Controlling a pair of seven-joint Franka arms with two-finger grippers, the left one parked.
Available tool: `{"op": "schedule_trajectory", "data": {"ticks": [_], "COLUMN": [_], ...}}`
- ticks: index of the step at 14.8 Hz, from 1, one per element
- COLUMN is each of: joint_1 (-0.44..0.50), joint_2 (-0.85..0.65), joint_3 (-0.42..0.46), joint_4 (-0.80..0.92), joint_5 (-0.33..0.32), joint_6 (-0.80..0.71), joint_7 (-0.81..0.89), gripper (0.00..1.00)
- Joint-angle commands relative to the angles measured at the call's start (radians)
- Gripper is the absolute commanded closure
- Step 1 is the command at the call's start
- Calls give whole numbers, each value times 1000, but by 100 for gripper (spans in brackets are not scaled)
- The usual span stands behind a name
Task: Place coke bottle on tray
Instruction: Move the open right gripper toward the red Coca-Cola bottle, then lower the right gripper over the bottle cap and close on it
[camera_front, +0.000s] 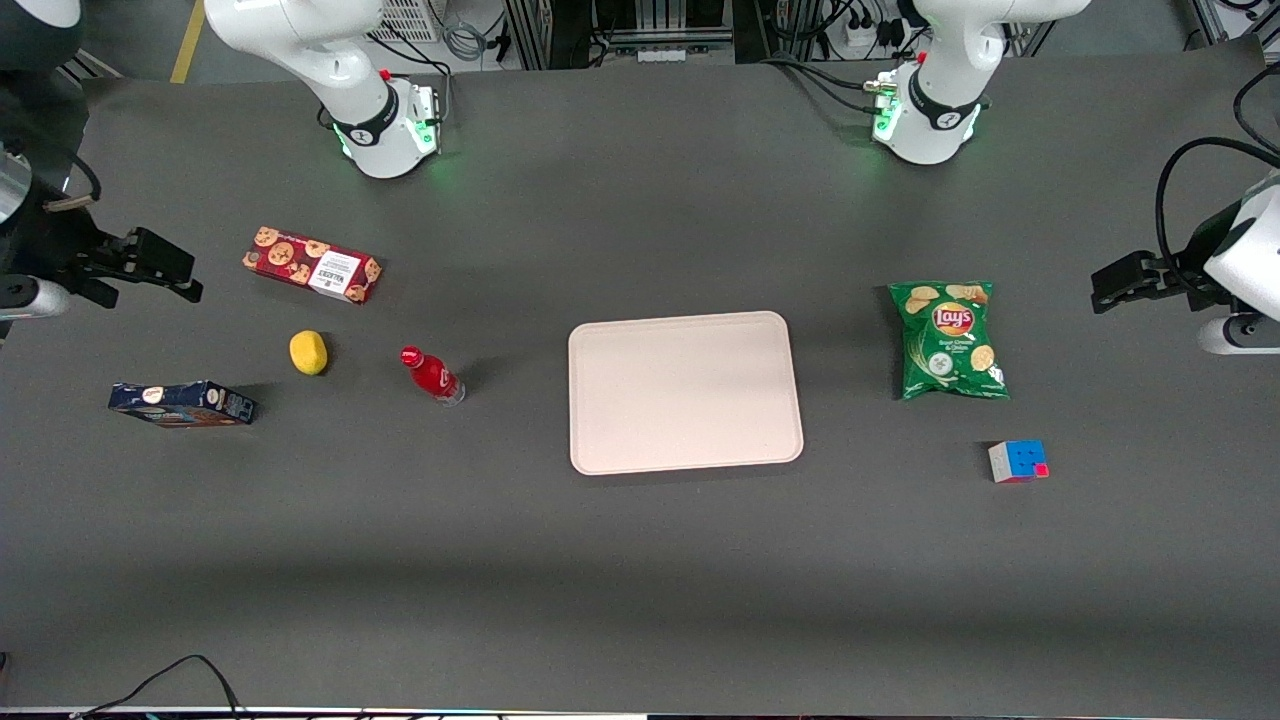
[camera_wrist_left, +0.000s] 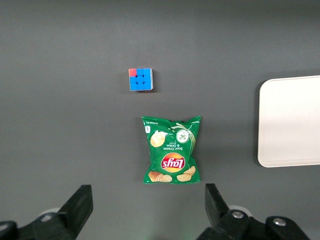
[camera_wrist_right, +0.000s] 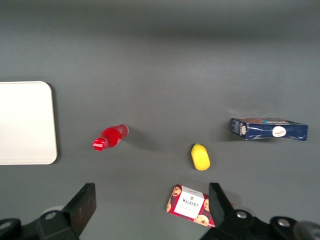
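Note:
My right gripper is to hold the coke bottle by its red cap (camera_front: 410, 356) next, so that it can place the bottle on the tray (camera_front: 685, 392).
The coke bottle (camera_front: 432, 374), with a red cap and red label, stands upright on the dark table between a lemon and the tray; it also shows in the right wrist view (camera_wrist_right: 111, 136). The tray (camera_front: 685, 392) is a large pale cream-pink rectangle with nothing on it, in the middle of the table; an edge of it shows in the right wrist view (camera_wrist_right: 25, 122). My right gripper (camera_front: 165, 268) hangs high above the working arm's end of the table, well away from the bottle. It is open and empty (camera_wrist_right: 151, 206).
A red cookie box (camera_front: 312, 265) lies under the gripper (camera_wrist_right: 195, 205). A lemon (camera_front: 308, 352) and a blue box (camera_front: 182, 404) lie beside the bottle. A green chips bag (camera_front: 950, 338) and a colour cube (camera_front: 1018, 461) lie toward the parked arm's end.

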Motion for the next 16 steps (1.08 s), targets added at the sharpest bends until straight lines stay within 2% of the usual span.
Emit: {"op": "schedule_trajectory", "data": {"ticks": [1, 4, 8, 11, 16], "joint_1": [8, 8, 7, 7, 7], "joint_2": [25, 60, 45, 77, 143], "joint_3": [104, 178, 242, 265, 269], "joint_4": [-6, -70, -349, -486, -538], "joint_5": [-4, 0, 0, -12, -24], "joint_6": [-16, 53, 348, 530, 605], "joint_7": [120, 185, 203, 208, 208], "gripper": [0, 0, 0, 0, 0]}}
